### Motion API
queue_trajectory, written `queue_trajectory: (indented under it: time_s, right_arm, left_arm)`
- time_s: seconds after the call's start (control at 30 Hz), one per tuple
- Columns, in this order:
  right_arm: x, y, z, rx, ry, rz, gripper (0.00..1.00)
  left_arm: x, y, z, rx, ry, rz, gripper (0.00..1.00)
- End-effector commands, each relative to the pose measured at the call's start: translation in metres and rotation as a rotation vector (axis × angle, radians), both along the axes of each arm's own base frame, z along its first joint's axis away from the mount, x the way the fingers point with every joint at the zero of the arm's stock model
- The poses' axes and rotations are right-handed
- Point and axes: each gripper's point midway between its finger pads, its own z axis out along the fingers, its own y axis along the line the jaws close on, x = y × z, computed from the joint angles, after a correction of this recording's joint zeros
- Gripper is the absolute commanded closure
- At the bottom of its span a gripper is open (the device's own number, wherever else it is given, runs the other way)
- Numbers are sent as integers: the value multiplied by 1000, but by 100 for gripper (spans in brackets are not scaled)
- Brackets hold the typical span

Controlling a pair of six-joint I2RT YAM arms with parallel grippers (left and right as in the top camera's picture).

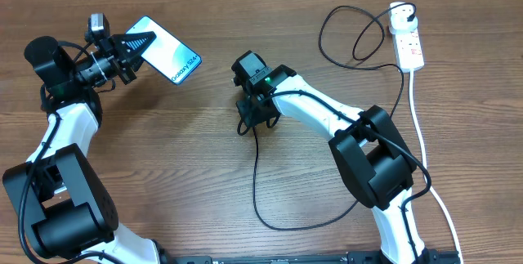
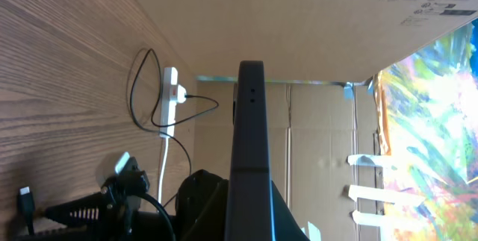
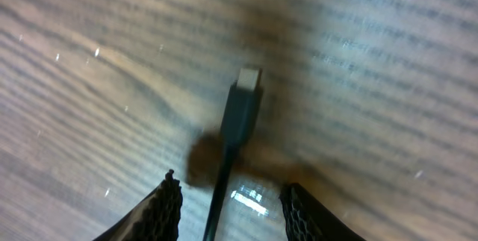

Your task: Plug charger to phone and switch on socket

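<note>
The charger's black connector should be grabbed by its cable end [image 2: 28, 213] with my right gripper, so the metal tip stays free to plug into the phone [image 2: 250, 136].
The phone [image 1: 167, 55], its screen glowing blue-teal, is lifted at the far left with my left gripper [image 1: 135, 49] shut on it. In the left wrist view the phone [image 2: 250, 136] shows edge-on, rising from between my fingers [image 2: 224, 211]. The charger's black connector tip [image 3: 243, 107] lies on the wood. Its cable passes between the fingers of my open right gripper [image 3: 233, 205] without touching either pad [image 3: 166, 207]. From above, my right gripper [image 1: 249, 123] points down at the table's middle over that cable end. The cable [image 1: 255, 182] loops round to the white adapter [image 1: 400, 12] in the socket [image 1: 410, 47].
The socket's thick white cord [image 1: 421, 125] runs down the right side past my right arm's base. Cardboard walls [image 2: 314, 17] close the back, and a colourful poster [image 2: 433, 129] shows in the left wrist view. Cable loops [image 1: 351, 39] lie left of the socket.
</note>
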Motion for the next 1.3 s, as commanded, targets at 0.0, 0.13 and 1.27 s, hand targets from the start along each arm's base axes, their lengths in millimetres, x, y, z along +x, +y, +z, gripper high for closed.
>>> queue_trajectory:
  time_s: [0.0, 0.13, 1.27]
  right_arm:
    - [8, -7, -15, -39, -17, -16, 57]
    - [10, -4, -19, -30, -21, -13, 61]
    - [6, 9, -33, 107, 88, -29, 76]
  left_arm:
    - [-1, 0, 6, 14, -36, -23, 95]
    - [-2, 0, 6, 14, -36, -26, 96]
    - [-7, -3, 7, 9, -38, -59, 96]
